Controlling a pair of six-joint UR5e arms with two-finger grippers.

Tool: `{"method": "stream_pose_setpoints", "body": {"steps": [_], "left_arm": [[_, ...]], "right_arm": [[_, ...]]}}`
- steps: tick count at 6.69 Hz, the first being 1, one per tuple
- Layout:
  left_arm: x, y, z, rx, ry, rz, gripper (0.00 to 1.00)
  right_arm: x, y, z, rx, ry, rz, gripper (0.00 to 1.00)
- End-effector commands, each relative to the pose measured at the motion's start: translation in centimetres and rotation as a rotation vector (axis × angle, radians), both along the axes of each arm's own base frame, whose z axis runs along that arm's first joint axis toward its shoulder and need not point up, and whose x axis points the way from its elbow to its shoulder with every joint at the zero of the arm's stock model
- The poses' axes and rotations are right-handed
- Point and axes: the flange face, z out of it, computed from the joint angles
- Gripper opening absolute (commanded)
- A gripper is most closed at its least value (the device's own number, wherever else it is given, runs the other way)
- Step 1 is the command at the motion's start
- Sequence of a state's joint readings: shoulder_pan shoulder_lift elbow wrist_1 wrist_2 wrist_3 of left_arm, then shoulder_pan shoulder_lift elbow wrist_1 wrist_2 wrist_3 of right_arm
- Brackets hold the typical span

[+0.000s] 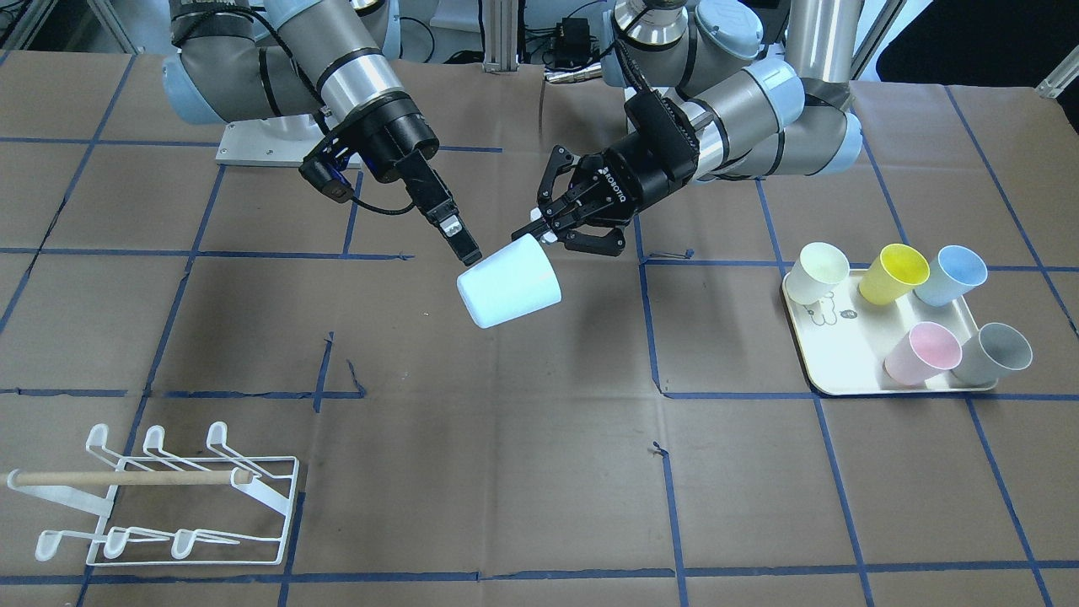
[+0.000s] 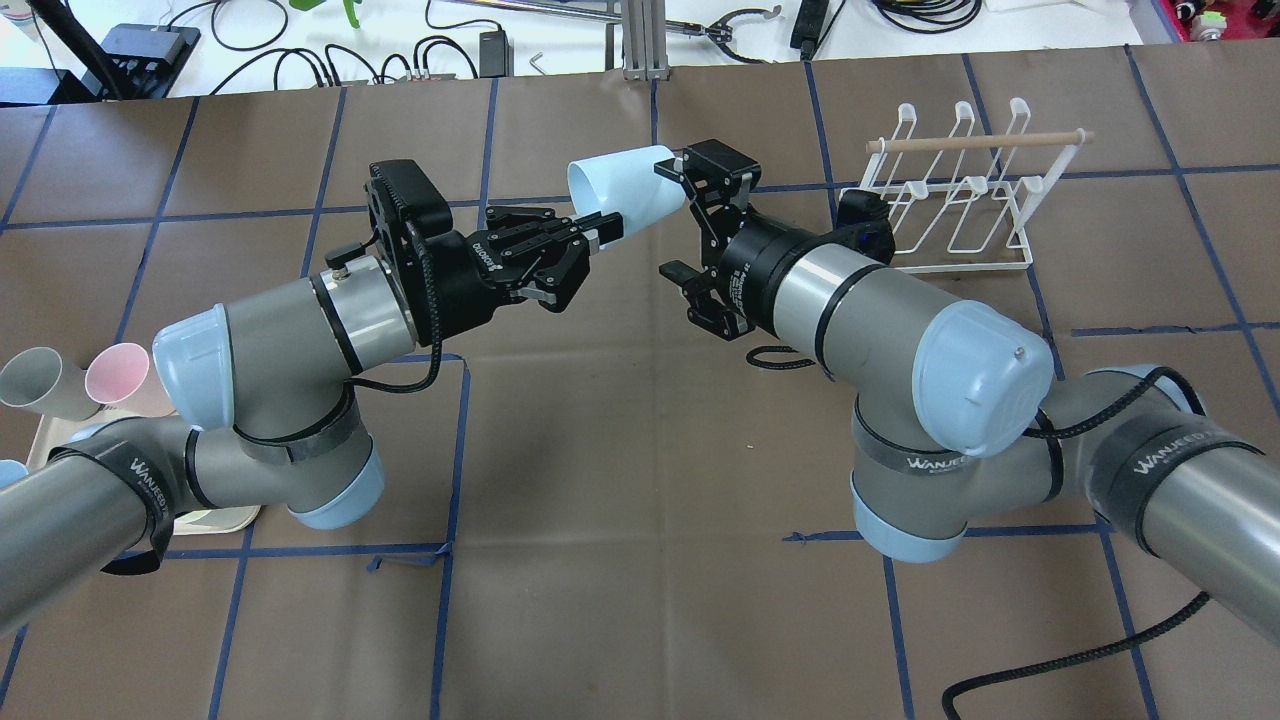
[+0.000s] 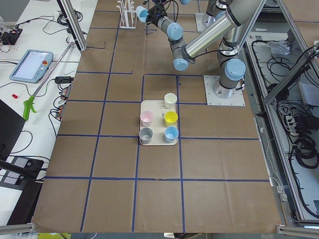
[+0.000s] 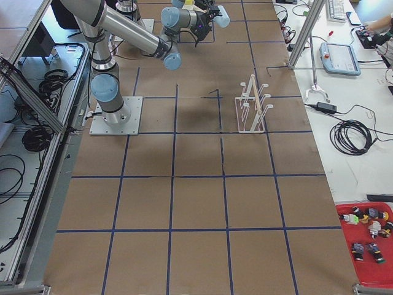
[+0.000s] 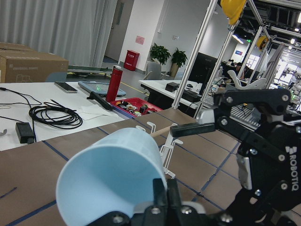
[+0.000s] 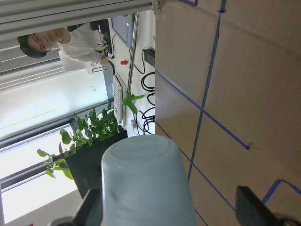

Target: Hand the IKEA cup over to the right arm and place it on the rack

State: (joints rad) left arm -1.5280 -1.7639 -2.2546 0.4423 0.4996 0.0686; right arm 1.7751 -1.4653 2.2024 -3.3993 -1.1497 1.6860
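The pale blue cup needs to go over to the rack (image 1: 169,497), so my right gripper should grab it by its closed base end (image 1: 483,298) next.
The pale blue IKEA cup (image 1: 510,287) hangs tilted in the air over the middle of the table. My left gripper (image 1: 539,236) is shut on its rim, one finger inside the mouth, as the left wrist view shows on the cup (image 5: 108,174). My right gripper (image 2: 672,220), on the right arm (image 2: 900,320), is open, its jaws standing on either side of the cup's base (image 6: 146,188). One right finger (image 1: 455,232) is at the base edge. The white wire rack (image 1: 169,497) with its wooden dowel stands on the table, with no cup on it.
A cream tray (image 1: 843,354) on my left side holds a cream cup (image 1: 818,271), a yellow cup (image 1: 893,272), a blue cup (image 1: 951,275), a pink cup (image 1: 923,352) and a grey cup (image 1: 995,352). Brown paper with blue tape lines covers the table.
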Motion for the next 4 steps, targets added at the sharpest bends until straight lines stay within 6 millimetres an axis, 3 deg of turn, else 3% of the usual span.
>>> {"method": "stream_pose_setpoints", "body": {"steps": [1,4], "left_arm": [[-0.25,0.17,-0.07,0.009,0.004,-0.004,0.03],[-0.51,0.26,-0.13,0.012,0.005,-0.01,0.04]], "right_arm": [[0.61,-1.56,-0.29,0.003,0.002,0.007,1.0],[0.71,-2.06,0.63,-0.018,-0.001,0.007,1.0]]}}
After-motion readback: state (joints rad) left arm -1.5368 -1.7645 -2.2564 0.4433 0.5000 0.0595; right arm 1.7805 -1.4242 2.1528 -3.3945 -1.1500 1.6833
